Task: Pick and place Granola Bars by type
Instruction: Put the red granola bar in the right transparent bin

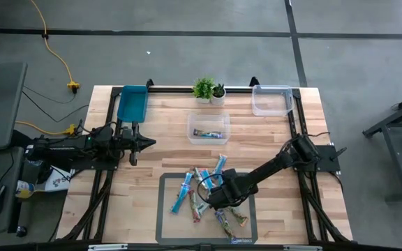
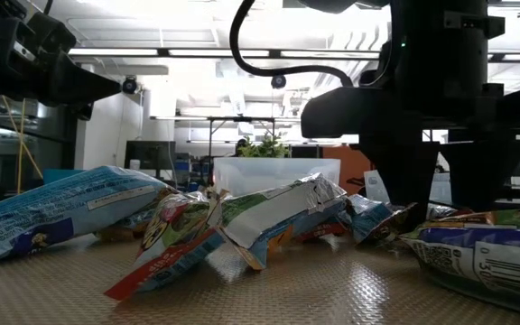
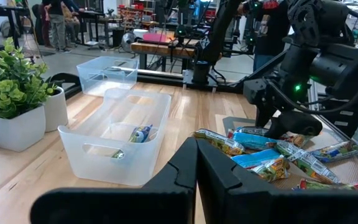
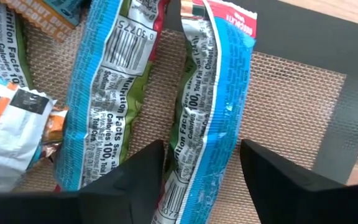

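Note:
The blue-and-red bar has my right gripper's fingers reaching down along both its long edges, close to the mat. I need to close my right gripper on the bar.
Several granola bars (image 1: 199, 196) lie in a loose pile on the dark mat (image 1: 167, 223) near the table's front edge, most of them light blue. My right gripper (image 1: 216, 198) points down over the pile and is open. Its fingers stand on either side of one blue-and-red bar (image 4: 211, 106), which lies flat on the mat beside a blue-and-green bar (image 4: 107, 93). I cannot tell whether the fingers touch it. My left gripper (image 3: 196, 155) waits shut at the table's left, level, well away from the pile.
A clear bin (image 1: 209, 128) at the table's middle holds a bar (image 3: 140, 133). A second clear bin (image 1: 271, 100) stands at the far right and a blue bin (image 1: 132, 103) at the far left. Two small potted plants (image 1: 209, 89) stand on the far edge.

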### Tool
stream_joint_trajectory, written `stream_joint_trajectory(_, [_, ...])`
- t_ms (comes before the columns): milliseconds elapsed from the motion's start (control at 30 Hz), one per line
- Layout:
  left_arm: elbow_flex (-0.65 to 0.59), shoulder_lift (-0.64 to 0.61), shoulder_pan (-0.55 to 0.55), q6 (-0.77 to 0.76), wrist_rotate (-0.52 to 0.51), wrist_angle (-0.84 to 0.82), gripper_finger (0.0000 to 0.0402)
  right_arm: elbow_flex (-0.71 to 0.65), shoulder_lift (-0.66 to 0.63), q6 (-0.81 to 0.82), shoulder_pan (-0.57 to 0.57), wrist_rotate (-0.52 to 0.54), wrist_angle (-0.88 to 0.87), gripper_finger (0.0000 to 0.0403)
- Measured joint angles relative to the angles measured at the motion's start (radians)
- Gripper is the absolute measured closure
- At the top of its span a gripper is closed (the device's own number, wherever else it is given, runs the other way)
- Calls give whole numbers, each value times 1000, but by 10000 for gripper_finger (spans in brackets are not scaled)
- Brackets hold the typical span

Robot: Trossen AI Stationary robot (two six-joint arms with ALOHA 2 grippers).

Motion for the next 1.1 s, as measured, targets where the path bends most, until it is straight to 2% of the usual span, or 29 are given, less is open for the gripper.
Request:
stream_joint_trajectory(833, [0, 0, 0, 0, 0, 0, 400, 0, 0, -1, -1, -34, 25, 329])
stream_joint_trajectory(1100, [0, 0, 0, 0, 1, 0, 400, -1, -12, -3, 0, -42, 25, 356])
